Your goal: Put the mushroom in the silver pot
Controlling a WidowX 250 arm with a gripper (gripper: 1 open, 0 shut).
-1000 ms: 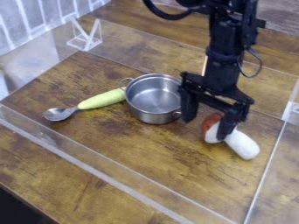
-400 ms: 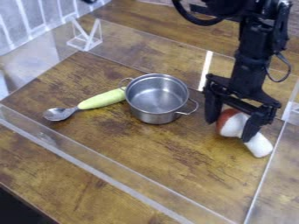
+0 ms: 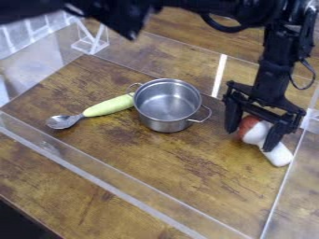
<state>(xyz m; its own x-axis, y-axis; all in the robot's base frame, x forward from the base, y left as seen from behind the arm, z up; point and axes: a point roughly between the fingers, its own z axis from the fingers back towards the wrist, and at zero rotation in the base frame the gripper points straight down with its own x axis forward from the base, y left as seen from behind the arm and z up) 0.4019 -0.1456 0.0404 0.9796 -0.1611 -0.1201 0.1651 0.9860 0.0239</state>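
Note:
My gripper is to grab the mushroom [image 3: 267, 142] next, and it should hold it by its reddish-brown cap [image 3: 248, 124]. Then it can put the mushroom in the silver pot.
The mushroom [image 3: 267, 142] lies on the wooden table at the right, its reddish-brown cap toward the pot and its white stem pointing to the front right. My gripper [image 3: 263, 133] stands upright over it, open. Its two black fingers [image 3: 232, 116] straddle the cap end, one on each side. Whether they touch the mushroom I cannot tell. The silver pot [image 3: 169, 104] stands empty near the table's middle, to the left of the gripper.
A grey spoon with a yellow-green handle lies left of the pot. Low clear plastic walls [image 3: 137, 201] ring the table. A white stand [image 3: 90, 37] sits at the back left. A dark blurred shape [image 3: 118, 14] crosses the top left.
My gripper has moved to the right, away from the pot, staying open. The mushroom has shifted right with it. A dark blur has appeared at the top left.

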